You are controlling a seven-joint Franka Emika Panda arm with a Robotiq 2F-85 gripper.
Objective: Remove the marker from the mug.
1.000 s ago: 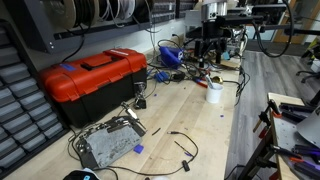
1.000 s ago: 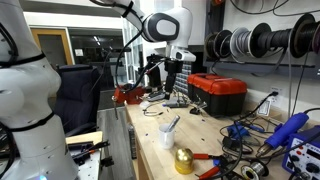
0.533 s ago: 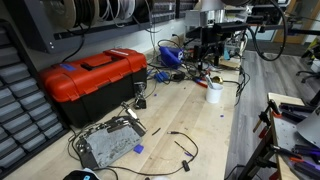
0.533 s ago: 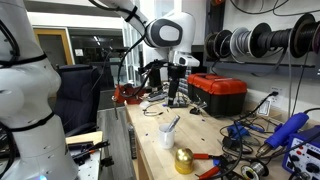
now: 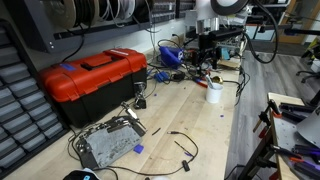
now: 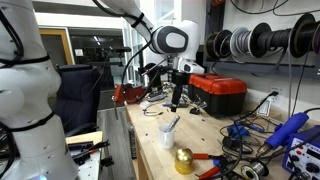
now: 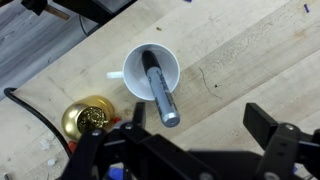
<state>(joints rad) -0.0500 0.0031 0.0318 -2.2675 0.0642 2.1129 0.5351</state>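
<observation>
My fingers are above the marker's upper end [image 7: 169, 114] over the white mug's rim, so my gripper will lower, then close on the marker.
The small white mug [image 7: 150, 66] stands on the wooden bench, handle to the left in the wrist view. The silver marker [image 7: 158, 88] leans inside it, its upper end sticking out over the rim toward my gripper. My gripper [image 7: 199, 118] is open and empty, hovering above the bench just beside the mug, with the marker's end close to one finger [image 7: 138, 112]. In both exterior views the gripper [image 5: 208, 63] [image 6: 176, 102] hangs above and slightly behind the mug [image 5: 214, 93] [image 6: 167, 131], with the marker [image 6: 172, 124] poking out of it.
A gold dome-shaped object [image 7: 88, 118] [image 6: 183, 160] sits close to the mug. A red toolbox [image 5: 95, 80] [image 6: 218, 92] stands further along the bench. Black cables, tools and a metal tray [image 5: 105, 143] lie scattered about. The bench edge [image 6: 135, 140] is close to the mug.
The arm has moved steadily toward the mug and come lower over it. The jaws stay open. Mug and marker have not moved.
</observation>
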